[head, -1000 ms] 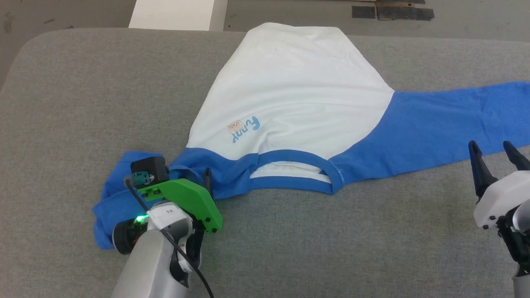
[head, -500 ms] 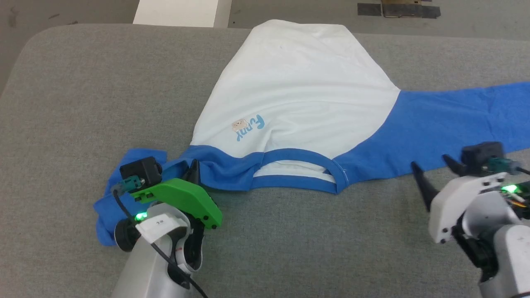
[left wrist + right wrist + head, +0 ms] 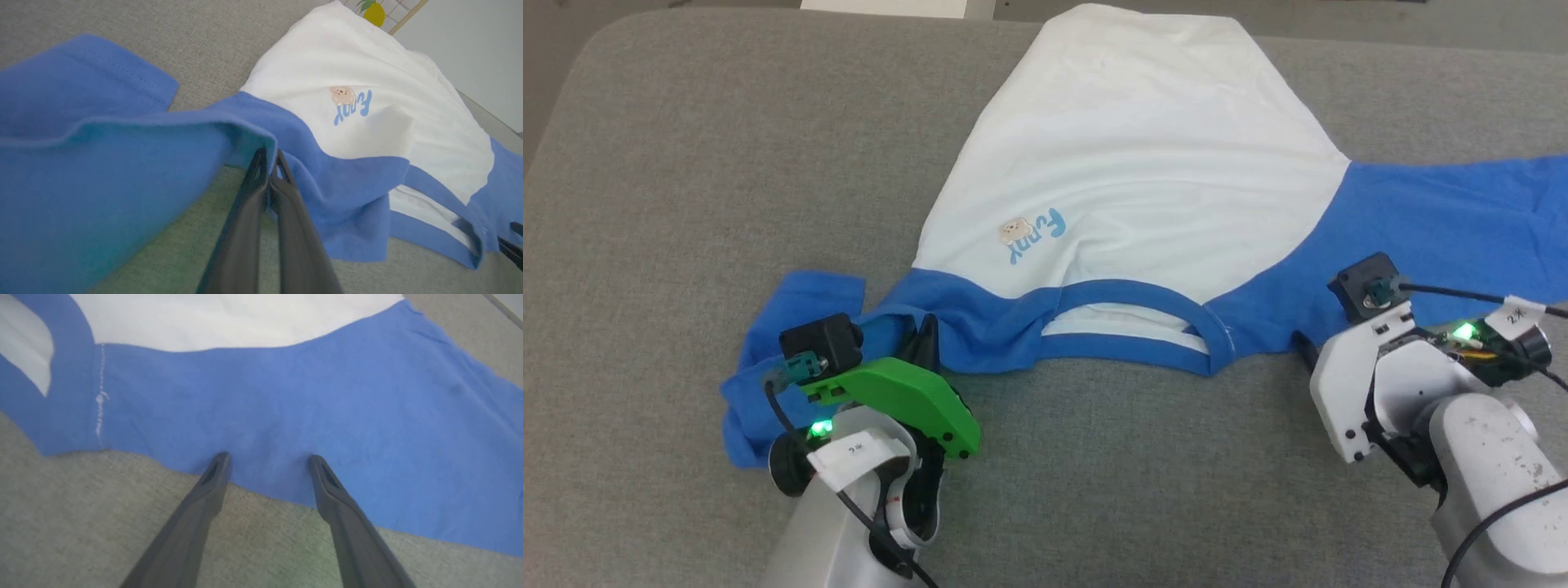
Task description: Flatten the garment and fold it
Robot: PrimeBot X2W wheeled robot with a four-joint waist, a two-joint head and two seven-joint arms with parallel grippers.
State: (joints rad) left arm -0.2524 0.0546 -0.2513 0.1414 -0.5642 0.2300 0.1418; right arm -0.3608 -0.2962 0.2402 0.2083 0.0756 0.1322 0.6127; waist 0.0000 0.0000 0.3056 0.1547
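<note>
The right gripper grabs the garment by its blue shoulder edge (image 3: 1285,345) beside the collar seam next, to spread the white body (image 3: 1150,137) of the garment flat.
The garment (image 3: 1143,163) lies on the grey table with its neck opening (image 3: 1131,322) toward me and its white body spread away. Its right blue sleeve (image 3: 1445,220) stretches out flat to the right. The left blue sleeve (image 3: 784,327) is bunched up. My left gripper (image 3: 925,333) is shut on a fold of blue fabric at the left shoulder, pinched between the fingers (image 3: 269,157). My right gripper (image 3: 267,461) is open, its tips resting at the near edge of the right sleeve (image 3: 286,396), just right of the collar seam.
The grey padded table (image 3: 686,163) has a rounded far-left corner, with floor beyond it. A pale wall (image 3: 470,41) rises behind the table's far side. Bare cloth surface lies in front of the garment between my two arms.
My left gripper has shut on the blue shoulder fabric. My right arm has swung in from the right edge to the sleeve beside the collar. The camera has tipped downward.
</note>
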